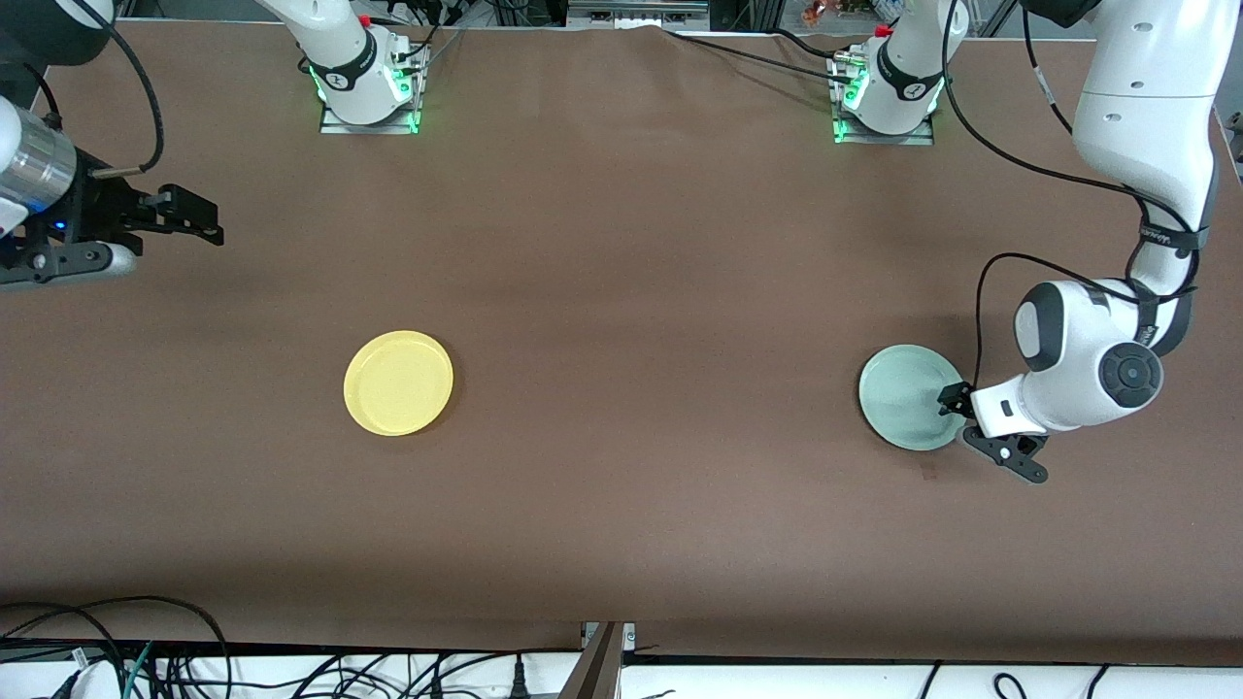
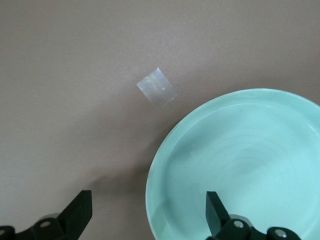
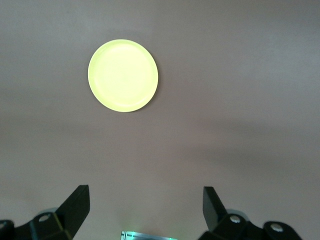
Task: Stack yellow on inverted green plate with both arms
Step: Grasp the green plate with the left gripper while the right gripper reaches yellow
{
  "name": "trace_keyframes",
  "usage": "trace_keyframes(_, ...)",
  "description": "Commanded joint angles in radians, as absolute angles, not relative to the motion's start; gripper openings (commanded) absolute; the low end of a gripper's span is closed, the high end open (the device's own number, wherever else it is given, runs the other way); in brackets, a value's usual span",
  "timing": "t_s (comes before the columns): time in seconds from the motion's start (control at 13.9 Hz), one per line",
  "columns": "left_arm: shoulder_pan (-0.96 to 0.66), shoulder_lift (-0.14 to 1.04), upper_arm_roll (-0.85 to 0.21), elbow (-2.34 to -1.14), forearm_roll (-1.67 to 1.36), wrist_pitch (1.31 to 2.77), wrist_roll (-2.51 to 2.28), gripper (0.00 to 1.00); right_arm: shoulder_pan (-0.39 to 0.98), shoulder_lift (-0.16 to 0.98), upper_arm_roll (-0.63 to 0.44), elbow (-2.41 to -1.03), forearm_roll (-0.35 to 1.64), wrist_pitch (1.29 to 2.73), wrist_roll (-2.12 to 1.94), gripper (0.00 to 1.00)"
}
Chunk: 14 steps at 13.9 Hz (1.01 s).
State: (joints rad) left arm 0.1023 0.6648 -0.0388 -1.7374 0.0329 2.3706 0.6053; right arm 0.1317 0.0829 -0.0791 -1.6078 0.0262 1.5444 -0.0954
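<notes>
I should next grip the yellow plate by its rim (image 1: 351, 385) with my right gripper, so I can stack the yellow plate on the green plate (image 1: 908, 396).
The yellow plate (image 1: 398, 382) lies rim up on the brown table, toward the right arm's end; it also shows in the right wrist view (image 3: 123, 75). The green plate (image 1: 908, 396) lies hollow side up toward the left arm's end. My left gripper (image 1: 983, 427) is open and low at that plate's edge. In the left wrist view the left gripper (image 2: 148, 200) straddles the green plate's (image 2: 245, 165) rim, one finger over the plate and one over bare table. My right gripper (image 1: 199, 221) is open and empty, up over the right arm's end of the table, and its wrist view shows the right gripper (image 3: 145, 192) well away from the yellow plate.
A small square of clear tape (image 2: 158, 87) is stuck to the table beside the green plate. The two arm bases (image 1: 367, 97) (image 1: 884, 107) stand along the table edge farthest from the front camera. Cables (image 1: 146, 650) hang below the edge nearest that camera.
</notes>
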Motion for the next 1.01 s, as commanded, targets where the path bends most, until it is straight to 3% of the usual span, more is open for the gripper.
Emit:
trace_keyframes(0.0, 0.106, 0.658, -0.041, -1.758, 0.034, 2.399, 0.638, 0.54, 0.141, 0.201, -0.078, -1.597, 0.061, 1.606, -0.110, 1.00)
trace_keyframes(0.07, 0.107, 0.663, -0.041, -1.758, 0.032, 2.399, 0.638, 0.33, 0.141, 0.236, -0.078, -1.606, 0.070, 1.664, -0.113, 1.00)
trace_keyframes(0.14, 0.113, 0.666, -0.041, -1.756, 0.032, 2.399, 0.638, 0.19, 0.143, 0.276, -0.078, -1.627, 0.071, 1.724, -0.115, 1.00)
trace_keyframes(0.29, 0.117, 0.666, -0.041, -1.756, 0.032, 2.399, 0.653, 0.09, 0.143, 0.343, -0.078, -1.727, 0.071, 1.916, -0.115, 1.00)
trace_keyframes(0.43, 0.117, 0.673, -0.043, -1.755, 0.032, 2.399, 0.655, 0.08, 0.143, 0.408, -0.078, -1.820, 0.071, 2.137, -0.109, 1.00)
trace_keyframes(0.5, 0.117, 0.675, -0.043, -1.756, 0.032, 2.399, 0.657, 0.02, 0.143, 0.448, -0.078, -1.828, 0.071, 2.201, -0.109, 1.00)
trace_keyframes(0.79, 0.115, 0.669, -0.043, -1.753, 0.032, 2.390, 0.710, 0.00, 0.160, 0.526, -0.077, -1.848, 0.072, 2.302, -0.101, 0.97)
trace_keyframes(0.94, 0.112, 0.652, -0.044, -1.752, 0.034, 2.385, 0.716, 0.00, 0.160, 0.532, -0.077, -1.877, 0.072, 2.341, -0.101, 0.89)
